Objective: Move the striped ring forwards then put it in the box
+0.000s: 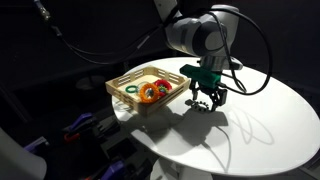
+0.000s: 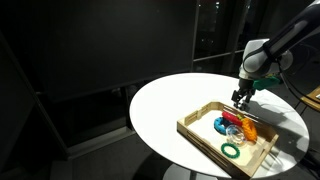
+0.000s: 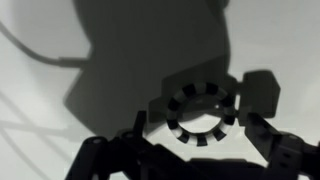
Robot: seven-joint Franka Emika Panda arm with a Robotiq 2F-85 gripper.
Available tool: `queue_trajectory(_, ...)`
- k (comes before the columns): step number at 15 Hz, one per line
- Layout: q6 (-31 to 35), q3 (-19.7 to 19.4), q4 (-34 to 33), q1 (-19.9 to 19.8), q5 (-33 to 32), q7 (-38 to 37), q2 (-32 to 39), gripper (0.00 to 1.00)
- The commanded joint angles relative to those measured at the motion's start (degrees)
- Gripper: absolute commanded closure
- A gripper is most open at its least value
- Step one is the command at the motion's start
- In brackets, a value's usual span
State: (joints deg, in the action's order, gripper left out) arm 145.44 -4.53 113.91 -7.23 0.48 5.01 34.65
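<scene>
My fingers are down at the table, level with the striped ring's sides. My gripper should close now, as it would hold the ring.
The striped ring (image 3: 200, 138), with black and white stripes, lies flat on the white table in the wrist view. My gripper (image 3: 197, 125) is low over it with one finger on each side; there is a gap at the left finger, and the right finger is close to the ring's edge. The jaws look open. In both exterior views the gripper (image 1: 207, 98) (image 2: 239, 98) is down at the table just beside the box (image 1: 135, 80) (image 2: 200, 125), a light-wood slatted tray. The ring is clear to see in the first exterior view, but hard to make out in the second.
The box holds an orange ring (image 1: 150, 92) (image 2: 247, 128), a green ring (image 1: 132, 90) (image 2: 232, 150) and a blue piece (image 2: 220, 124). The round white table (image 1: 260, 130) (image 2: 170, 100) ends in dark surroundings. The box sits at the table's edge.
</scene>
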Motion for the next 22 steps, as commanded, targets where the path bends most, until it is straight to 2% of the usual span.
queue_trajectory(1,0.2,0.3,-1.2,-0.5,-0.1,-0.1,0.8,0.0)
queue_trajectory(4,0.2,0.3,-1.2,-0.4,-0.1,-0.1,0.8,0.0)
queue_trajectory(7,0.2,0.2,-1.2,-0.3,-0.2,-0.2,0.9,0.24)
queue_trajectory(9,0.2,0.2,-1.3,-0.3,-0.2,-0.3,0.9,0.29)
queue_trajectory(10,0.2,0.2,-1.3,-0.3,-0.2,-0.3,0.9,0.28)
queue_trajectory(12,0.2,0.2,-1.3,-0.3,-0.2,-0.4,0.7,0.51)
queue_trajectory(14,0.1,0.1,-1.2,-0.2,-0.2,-0.6,0.2,0.59)
queue_trajectory(22,-2.0,0.3,-1.3,1.3,0.1,-3.1,-3.2,0.59)
